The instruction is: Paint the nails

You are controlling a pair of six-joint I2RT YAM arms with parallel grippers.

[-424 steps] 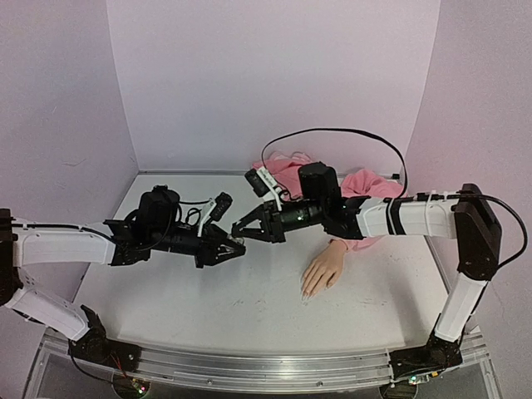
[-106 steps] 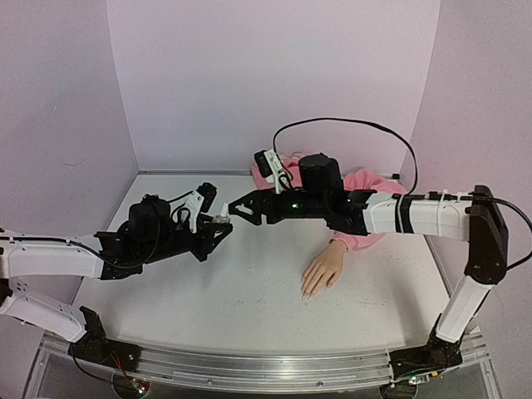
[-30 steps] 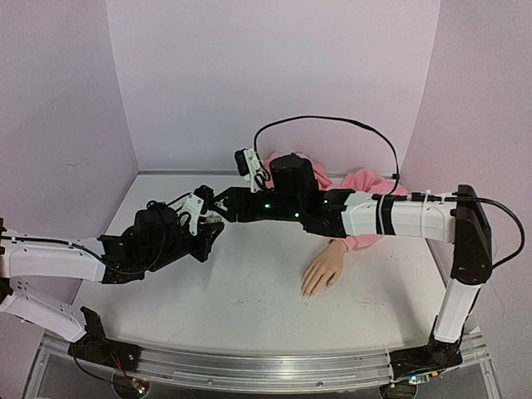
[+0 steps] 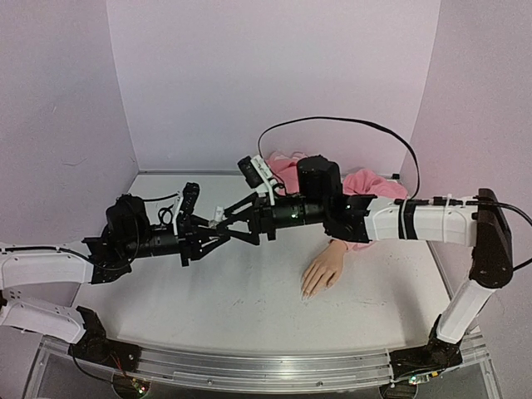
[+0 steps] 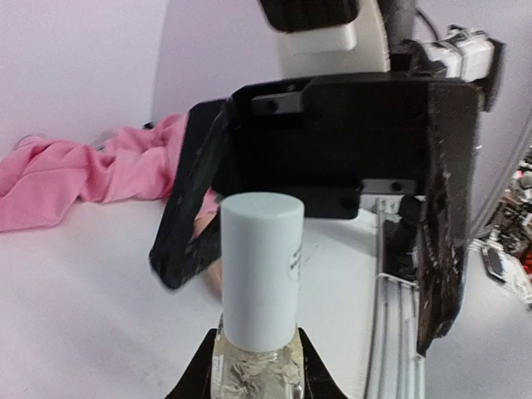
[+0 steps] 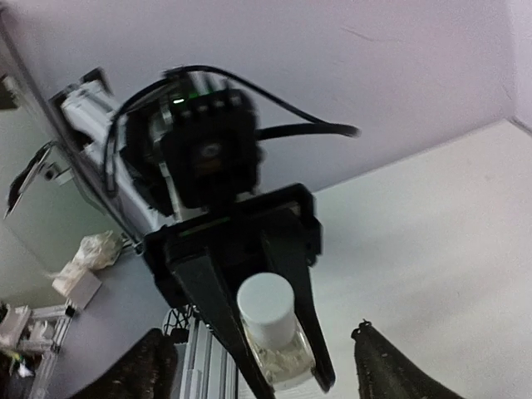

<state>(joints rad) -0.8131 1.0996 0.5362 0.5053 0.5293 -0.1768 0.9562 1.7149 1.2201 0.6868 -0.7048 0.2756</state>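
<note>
Next, my right gripper grabs the bottle's white cap (image 4: 219, 214) (image 6: 268, 310) to paint the nails, leaving the clear bottle in my left gripper.
My left gripper (image 4: 214, 226) is shut on a small clear bottle (image 5: 256, 370) with a white cap (image 5: 260, 266), held above the table. My right gripper (image 4: 229, 229) faces it with its jaws open wide. Its two black fingers (image 5: 193, 212) stand apart on either side of the cap without touching it. From the right wrist view the cap (image 6: 266, 309) points at me from between the left gripper's fingers (image 6: 208, 291). The beige mannequin hand (image 4: 326, 268) lies palm down on the table to the right. Its pale nails (image 4: 306, 291) point toward the near edge.
A pink hoodie sleeve (image 4: 366, 184) is bunched at the back right behind the right arm. A black cable (image 4: 332, 123) loops over that arm. Lilac walls (image 4: 274, 75) enclose the white table (image 4: 249, 307) on three sides. A metal rail (image 4: 249, 370) runs along its near edge.
The right gripper's jaws, nearly closed by the cap a second ago, now stand wide open. Both grippers have shifted slightly apart and lower. The left grip on the bottle is unchanged.
</note>
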